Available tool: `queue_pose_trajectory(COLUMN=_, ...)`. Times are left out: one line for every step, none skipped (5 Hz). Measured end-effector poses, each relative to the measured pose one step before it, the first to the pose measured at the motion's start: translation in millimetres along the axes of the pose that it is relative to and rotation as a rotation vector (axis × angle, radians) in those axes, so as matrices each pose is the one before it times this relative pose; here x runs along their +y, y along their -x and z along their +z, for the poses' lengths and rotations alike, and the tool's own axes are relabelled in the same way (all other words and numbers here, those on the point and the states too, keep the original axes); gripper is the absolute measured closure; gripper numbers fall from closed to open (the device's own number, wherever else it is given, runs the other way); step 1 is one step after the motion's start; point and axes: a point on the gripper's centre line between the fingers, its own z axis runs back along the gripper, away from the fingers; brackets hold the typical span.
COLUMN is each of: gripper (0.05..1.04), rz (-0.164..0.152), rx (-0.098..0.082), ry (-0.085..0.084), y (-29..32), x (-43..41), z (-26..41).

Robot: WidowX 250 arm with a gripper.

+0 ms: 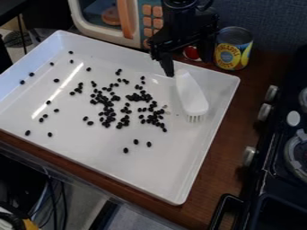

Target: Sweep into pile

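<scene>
Next, my gripper grabs the upper end of the white brush [192,94], opposite the bristles, so that the brush is ready to sweep the scattered black beans into a pile.
The gripper [187,66] hangs over the tray's back right part, open, one finger low beside the left of the brush's upper end and the other farther right, near the can. A white brush [192,94] lies in the white tray [204,159], its bristles toward the camera. Many small black beans [108,111] are scattered left of the brush, densest around the tray's middle. Looser ones lie toward the left wall and the front.
Behind the tray stand a toy microwave [133,20] and a yellow-and-blue can [233,48], the can close to the gripper's right side. A black toy stove [276,166] with knobs lies along the right. Brown counter [225,148] shows between tray and stove.
</scene>
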Motion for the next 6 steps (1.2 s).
queue_pose_trajectory(gripper=0.084, rz=-0.002, rx=0.0289, ry=-0.0217, y=3.7, x=2.55, z=-11.12)
queue_pose_trajectory(gripper=0.084, rz=-0.0217, rx=0.0771, ry=0.0121, y=-8.76, x=2.79, z=-13.43)
queue_pose_trajectory(gripper=0.083, rz=-0.0385, rx=0.0014, ry=0.009, y=-9.34, x=2.44, z=-5.35)
queue_pose_trajectory(gripper=0.083, rz=-0.0053, rx=0.0025, ry=-0.0136, y=2.06, x=-0.32, z=-7.28)
queue_pose_trajectory(gripper=0.084, rz=-0.0028, rx=-0.0209, ry=0.0104, y=2.15, x=-4.26, z=-2.63)
queue_pose_trajectory(gripper=0.084, rz=-0.0078, rx=-0.0091, ry=-0.0038, y=6.27, x=-0.06, z=-6.23)
